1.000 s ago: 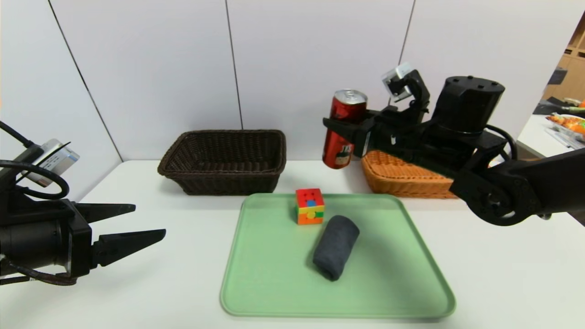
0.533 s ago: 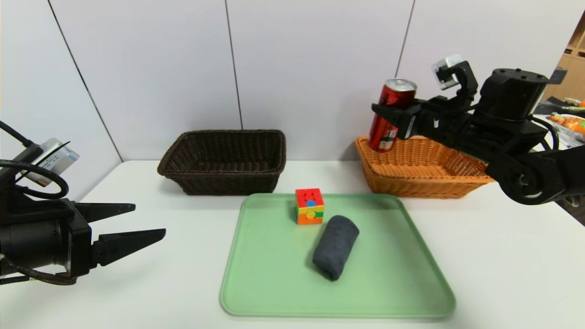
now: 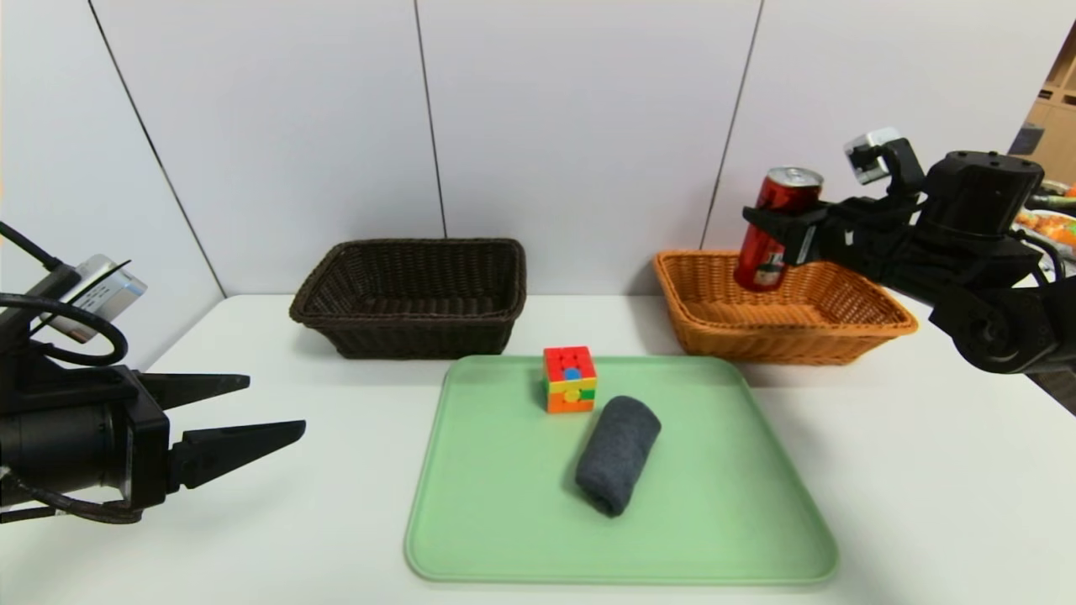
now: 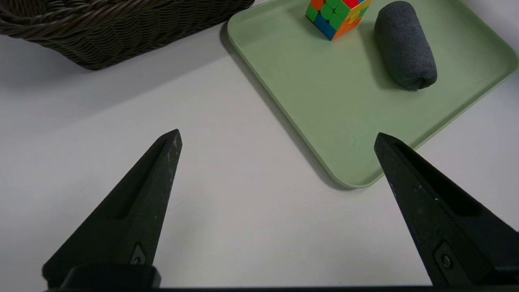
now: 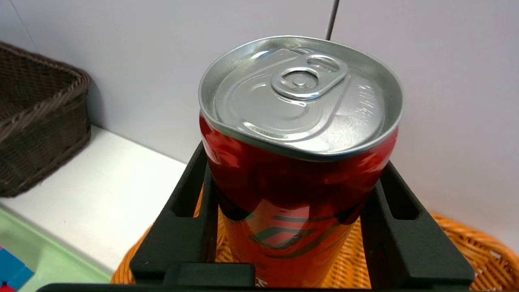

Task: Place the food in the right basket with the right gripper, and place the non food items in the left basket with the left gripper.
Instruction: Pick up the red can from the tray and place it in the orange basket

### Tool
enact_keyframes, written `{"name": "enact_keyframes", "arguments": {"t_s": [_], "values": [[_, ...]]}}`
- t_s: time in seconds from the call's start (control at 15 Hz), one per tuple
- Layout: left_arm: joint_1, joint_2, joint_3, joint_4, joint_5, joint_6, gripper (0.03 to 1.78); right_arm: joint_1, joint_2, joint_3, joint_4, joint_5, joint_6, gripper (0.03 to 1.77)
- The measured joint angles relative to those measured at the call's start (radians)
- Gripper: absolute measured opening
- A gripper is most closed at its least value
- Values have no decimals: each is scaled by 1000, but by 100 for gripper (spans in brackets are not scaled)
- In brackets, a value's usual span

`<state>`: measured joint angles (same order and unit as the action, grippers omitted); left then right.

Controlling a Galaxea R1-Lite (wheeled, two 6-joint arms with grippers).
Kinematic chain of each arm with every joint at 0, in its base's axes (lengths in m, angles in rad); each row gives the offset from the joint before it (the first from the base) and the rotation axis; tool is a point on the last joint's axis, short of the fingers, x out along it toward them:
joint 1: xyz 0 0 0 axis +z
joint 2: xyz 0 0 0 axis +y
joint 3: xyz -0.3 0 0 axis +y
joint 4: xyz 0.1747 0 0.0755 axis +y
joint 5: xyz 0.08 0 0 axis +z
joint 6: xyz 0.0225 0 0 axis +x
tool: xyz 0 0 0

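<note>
The red can's base [image 3: 759, 281] is above the orange-tan basket's bottom and the can would drop, so I should lower it into the basket before I open my right gripper.
My right gripper [image 3: 777, 225] is shut on the red drink can [image 3: 767, 254], holding it slightly tilted in the air over the orange-tan right basket [image 3: 857, 336]. In the right wrist view the can [image 5: 296, 190] sits clamped between both black fingers [image 5: 190, 202], silver top towards the camera. On the green tray [image 3: 504, 521] the puzzle cube [image 3: 570, 379] stands beside the dark grey rolled cloth [image 3: 618, 453]. The dark brown left basket [image 3: 412, 298] stands behind the tray to the left. My left gripper [image 3: 277, 407] hovers open over the table left of the tray, holding nothing.
A white wall rises directly behind both baskets. In the left wrist view the tray's corner [image 4: 348, 182] lies between my open fingers [image 4: 162, 162], with the cube [image 4: 336, 16] and cloth [image 4: 405, 44] farther off. A side table with clutter [image 3: 1046, 231] stands at the far right.
My right arm has carried the can rightward from between the two baskets to above the orange-tan basket. The left arm, cube and cloth have not moved.
</note>
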<state>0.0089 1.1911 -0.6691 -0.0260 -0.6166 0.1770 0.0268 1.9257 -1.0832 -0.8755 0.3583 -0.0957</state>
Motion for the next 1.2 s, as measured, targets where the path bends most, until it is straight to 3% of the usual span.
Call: {"name": "enact_keyframes", "arguments": {"t_s": [0.47,1.2], "values": [[0,5,0,0,0,0,169,-51,68,8,5,3,-2,94],[0,12,7,1,0,1,169,-55,167,-48,1,2,-3,93]]}}
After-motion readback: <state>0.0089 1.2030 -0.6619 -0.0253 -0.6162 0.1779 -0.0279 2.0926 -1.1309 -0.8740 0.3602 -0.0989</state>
